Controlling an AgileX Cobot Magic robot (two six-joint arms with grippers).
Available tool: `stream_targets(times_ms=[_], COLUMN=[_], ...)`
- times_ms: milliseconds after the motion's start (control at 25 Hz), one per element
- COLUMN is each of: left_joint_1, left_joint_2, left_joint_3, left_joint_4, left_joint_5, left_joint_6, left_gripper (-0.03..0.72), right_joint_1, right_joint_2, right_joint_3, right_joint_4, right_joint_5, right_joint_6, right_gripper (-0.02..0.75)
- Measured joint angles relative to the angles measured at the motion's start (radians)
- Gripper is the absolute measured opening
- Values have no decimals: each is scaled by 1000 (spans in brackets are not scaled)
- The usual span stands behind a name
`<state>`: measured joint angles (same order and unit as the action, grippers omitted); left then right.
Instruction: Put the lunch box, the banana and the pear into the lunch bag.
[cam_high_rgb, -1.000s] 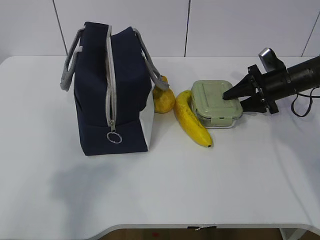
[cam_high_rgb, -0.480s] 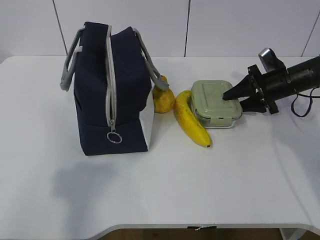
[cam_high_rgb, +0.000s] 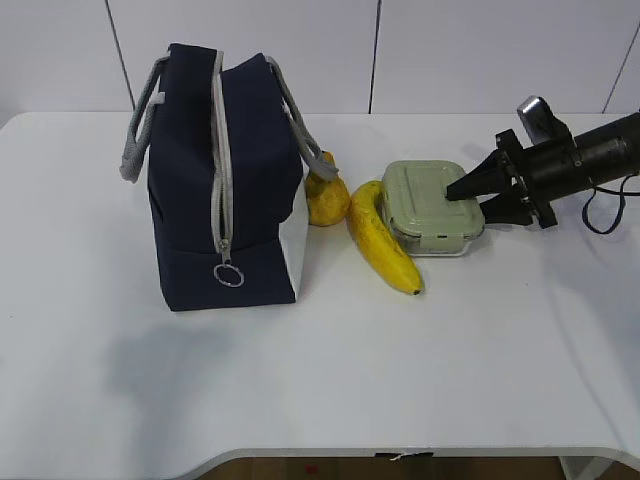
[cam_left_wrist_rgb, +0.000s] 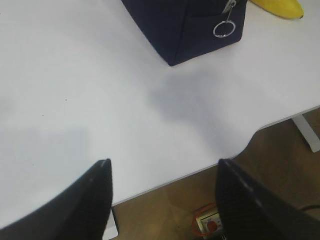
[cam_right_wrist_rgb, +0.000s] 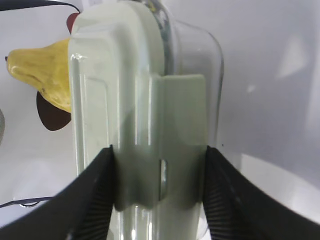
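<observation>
The left gripper will next grab the lunch bag by its upper navy edge (cam_high_rgb: 189, 52), which stands up thin, because the lunch bag's cloth body (cam_high_rgb: 190, 220) bulges wide below.
The lunch box (cam_high_rgb: 430, 200), clear with a pale green lid, sits on the table at the right. My right gripper (cam_high_rgb: 468, 200) is shut on its right end. In the right wrist view the fingers press both sides of the lid's latch, and the gripper (cam_right_wrist_rgb: 159, 155) holds the lunch box (cam_right_wrist_rgb: 150, 100). The banana (cam_high_rgb: 380, 240) lies against the box's left side. The pear (cam_high_rgb: 327, 198) stands between the banana and the navy lunch bag (cam_high_rgb: 225, 180), whose zipper is closed. The pear also shows in the right wrist view (cam_right_wrist_rgb: 42, 70). My left gripper (cam_left_wrist_rgb: 162, 167) is open and empty over the table's front edge.
The bag's ring pull (cam_high_rgb: 229, 275) hangs low on its near side and also shows in the left wrist view (cam_left_wrist_rgb: 223, 29). The banana's tip (cam_left_wrist_rgb: 280, 6) is at that view's top right. The white table (cam_high_rgb: 450, 360) ends at a curved front edge.
The lunch box and the banana have shifted very slightly to the left. The right gripper stays at the box's end. The bag and pear have not moved.
</observation>
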<state>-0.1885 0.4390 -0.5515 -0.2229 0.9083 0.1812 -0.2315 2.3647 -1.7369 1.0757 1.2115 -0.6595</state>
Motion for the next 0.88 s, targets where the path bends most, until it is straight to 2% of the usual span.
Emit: stream_targets(times_ms=[600,880], left_joint_1=[0,0], left_joint_2=[0,0], left_joint_3=[0,0], left_joint_4=[0,0], left_joint_5=[-5,-62], left_joint_6=[0,0], left_gripper=[486,466], right_joint_1=[0,0], right_joint_2=[0,0], right_joint_3=[0,0], right_joint_4=[0,-2], right_joint_5=[2,2], right_joint_6=[0,0], right_gripper=[363,349])
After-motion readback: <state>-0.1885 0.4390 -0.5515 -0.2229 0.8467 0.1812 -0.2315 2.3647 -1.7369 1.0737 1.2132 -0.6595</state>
